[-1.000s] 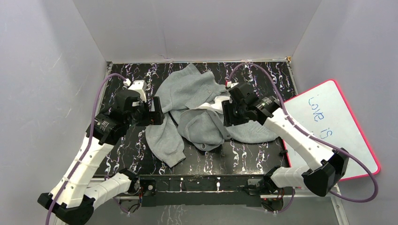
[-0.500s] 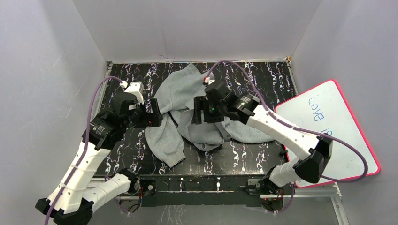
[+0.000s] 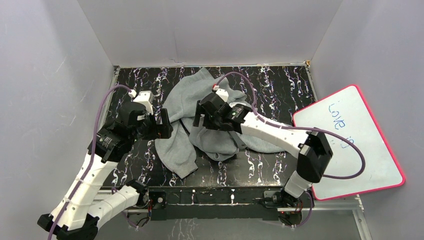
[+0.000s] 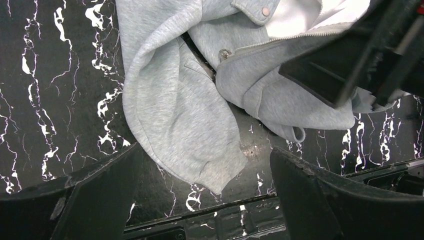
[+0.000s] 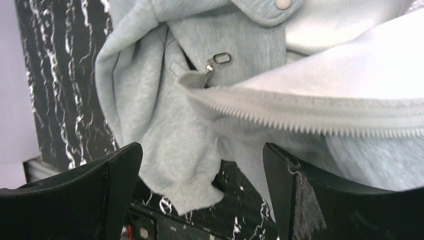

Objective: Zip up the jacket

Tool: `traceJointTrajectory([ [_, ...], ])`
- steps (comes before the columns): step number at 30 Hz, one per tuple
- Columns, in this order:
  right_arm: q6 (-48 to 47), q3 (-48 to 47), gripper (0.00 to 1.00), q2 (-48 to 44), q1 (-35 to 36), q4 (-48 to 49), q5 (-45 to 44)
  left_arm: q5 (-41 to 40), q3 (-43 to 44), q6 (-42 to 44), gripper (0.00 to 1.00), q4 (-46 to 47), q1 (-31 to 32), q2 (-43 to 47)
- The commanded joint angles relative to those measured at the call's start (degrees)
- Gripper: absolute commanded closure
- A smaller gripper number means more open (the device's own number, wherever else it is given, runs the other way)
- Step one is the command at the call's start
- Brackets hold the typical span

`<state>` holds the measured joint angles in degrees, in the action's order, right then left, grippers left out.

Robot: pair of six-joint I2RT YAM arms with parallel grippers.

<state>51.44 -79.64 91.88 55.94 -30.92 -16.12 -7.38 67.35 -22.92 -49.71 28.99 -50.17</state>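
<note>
My right gripper grabs the jacket (image 3: 190, 95) by its zipper-teeth edge next, to pull that crumpled front panel out straight for zipping up.
The light grey jacket (image 3: 190, 95) lies crumpled and unzipped in the middle of the black marbled table (image 3: 280, 85). Its white lining and a row of zipper teeth (image 5: 300, 117) show in the right wrist view. The metal zipper pull (image 5: 218, 60) lies on the grey fleece; it also shows in the left wrist view as the zipper pull (image 4: 224, 53). My left gripper (image 3: 162, 125) hovers open at the jacket's left edge, above a sleeve cuff (image 4: 215, 170). My right gripper (image 3: 200, 115) hangs open over the jacket's middle, holding nothing.
A red-rimmed whiteboard (image 3: 350, 140) with blue writing leans at the right, off the table. Grey walls close in the left, back and right sides. The arms' base rail (image 3: 215, 197) runs along the near edge.
My right gripper has swung left across the jacket, from its right part to its middle, and its jaws have opened wider. The left arm has shifted only slightly.
</note>
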Motion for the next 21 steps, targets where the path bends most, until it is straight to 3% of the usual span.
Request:
traceJointTrajectory([
  [1,6.5,-1.7,0.01,2.5,0.0,4.9,-7.4,0.6,-1.2,1.3,0.02,-0.8,0.2,1.7],
  [7,11.1,-4.6,0.01,6.8,-0.2,4.0,-12.5,0.5,-1.8,2.4,0.02,-1.3,0.2,2.3],
  [12,18.2,-11.4,0.02,12.8,-1.4,-5.2,-17.2,0.1,-2.3,3.2,0.02,-1.6,0.2,2.8],
  [21,23.9,-16.4,0.02,19.2,-4.5,-11.5,-18.0,-0.4,-3.0,3.9,0.02,-2.2,0.2,3.4],
])
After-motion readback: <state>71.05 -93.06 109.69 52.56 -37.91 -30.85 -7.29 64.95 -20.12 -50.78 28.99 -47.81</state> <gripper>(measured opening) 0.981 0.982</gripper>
